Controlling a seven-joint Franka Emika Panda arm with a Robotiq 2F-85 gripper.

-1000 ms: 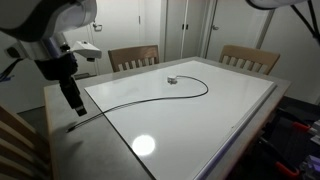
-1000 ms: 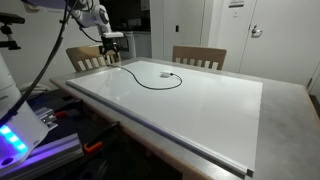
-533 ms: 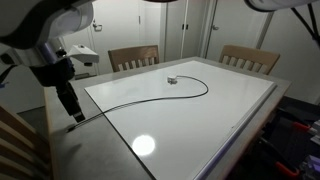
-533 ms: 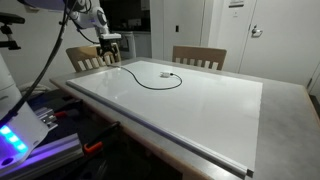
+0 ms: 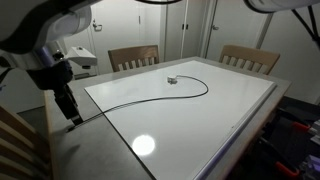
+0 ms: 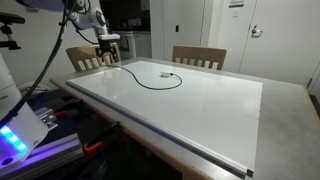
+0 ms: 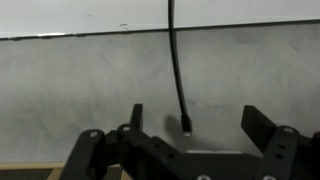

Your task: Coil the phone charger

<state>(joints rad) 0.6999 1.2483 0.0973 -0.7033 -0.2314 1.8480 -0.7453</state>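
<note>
My gripper needs to go lower before it closes on the plug. My open fingers are on either side of the plug in the wrist view but above it, so they would miss it if they closed.
The phone charger (image 5: 120,102) is a thin black cable lying across the white tabletop (image 5: 200,125). It curves round to a small plug (image 5: 172,80) near the far chairs. In an exterior view the same curve (image 6: 150,84) shows near the table's far corner. Its other end plug (image 7: 186,125) lies on the grey table border, seen in the wrist view. My gripper (image 7: 198,125) hangs low over that end, open, one finger (image 7: 135,115) on each side of the plug and apart from it. In both exterior views the gripper (image 5: 72,112) (image 6: 108,52) is at the table's corner.
Two wooden chairs (image 5: 133,58) (image 5: 250,58) stand along the far side of the table. A third chair back (image 5: 15,140) is near the corner by the arm. The white board's edge (image 7: 90,35) runs just beyond the plug. Equipment with blue lights (image 6: 15,140) sits beside the table.
The gripper has moved down and slightly sideways at the table corner, closer to the cable's end. The cable has not moved and the jaws stay open.
</note>
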